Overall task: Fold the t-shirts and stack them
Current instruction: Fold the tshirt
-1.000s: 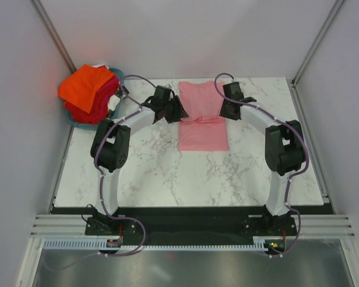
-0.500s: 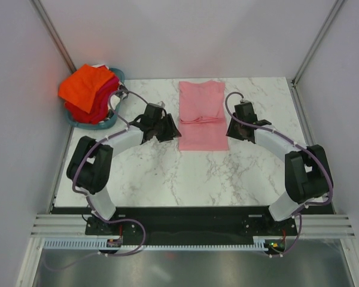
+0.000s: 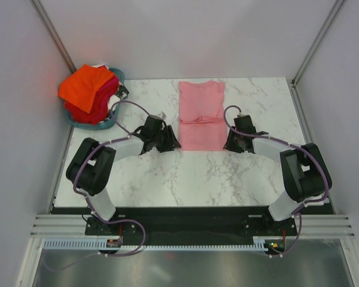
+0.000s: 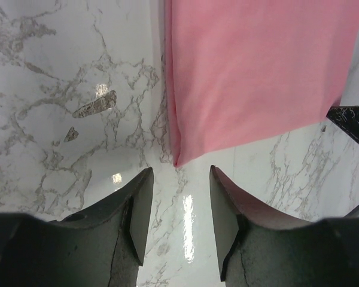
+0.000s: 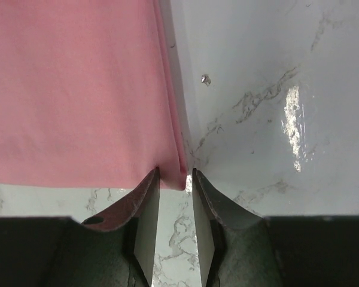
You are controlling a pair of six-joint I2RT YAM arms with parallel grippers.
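The left gripper grabs the light pink t-shirt's near corner (image 3: 180,149) (image 4: 178,160) next, across from my right gripper's corner, to fold the t-shirt's near end over.
A light pink t-shirt (image 3: 201,116) lies flat on the marble table, folded into a long strip with a cross crease at its middle. My left gripper (image 3: 171,143) is open, low at the strip's near left corner; in the left wrist view the corner (image 4: 177,160) lies just ahead of the gripper (image 4: 180,174), apart from both fingers. My right gripper (image 3: 230,144) is open at the near right corner; in the right wrist view the cloth's corner (image 5: 178,178) sits between the fingertips of the gripper (image 5: 175,174). Orange, red and magenta t-shirts (image 3: 88,89) are piled at the back left.
The pile sits in a teal basket (image 3: 105,125) at the table's back left corner. White walls enclose the table on three sides. Bare marble (image 3: 185,173) lies between the shirt and the arm bases. The right gripper's black body shows at the left wrist view's edge (image 4: 354,119).
Both grippers have moved toward the near edge, from beside the shirt's middle crease to its two near corners. The shirt has not moved.
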